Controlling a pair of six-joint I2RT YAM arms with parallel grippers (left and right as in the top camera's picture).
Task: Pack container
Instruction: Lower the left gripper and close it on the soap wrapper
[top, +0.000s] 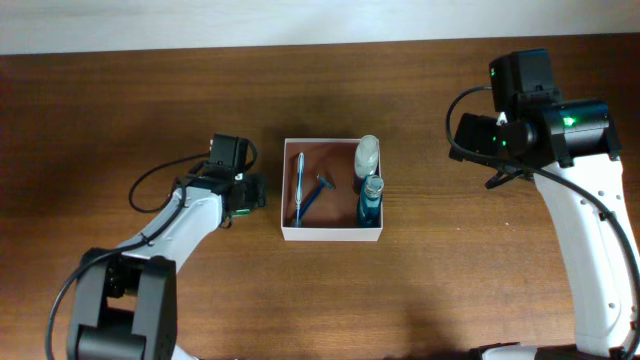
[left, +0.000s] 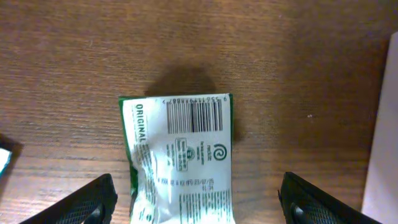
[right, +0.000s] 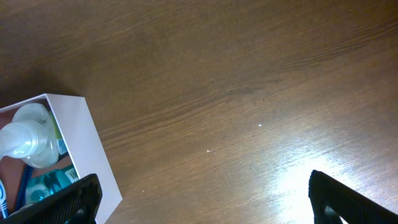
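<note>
My left gripper would leave the green and white packet (top: 241, 210) (left: 180, 155) on the tabletop if I lifted now, because its fingers are wide open with gaps.
The container (top: 331, 235) is a square white-walled box with a reddish-brown inside, at the table's middle. It holds a blue toothbrush (top: 299, 187), a blue razor (top: 318, 194), a clear bottle (top: 367, 155) and a blue bottle (top: 371, 200). My left gripper (top: 250, 192) is open just left of the container. In the left wrist view its jaws (left: 198, 208) straddle a green and white packet (left: 180, 155) lying flat on the table. My right gripper (top: 482, 140) is open and empty above bare table right of the container, whose corner (right: 87, 149) shows in the right wrist view.
The wooden table (top: 450, 280) surrounds the container. The container's white wall (left: 382, 155) stands at the right edge of the left wrist view. A small white and blue object (left: 3, 158) peeks in at that view's left edge.
</note>
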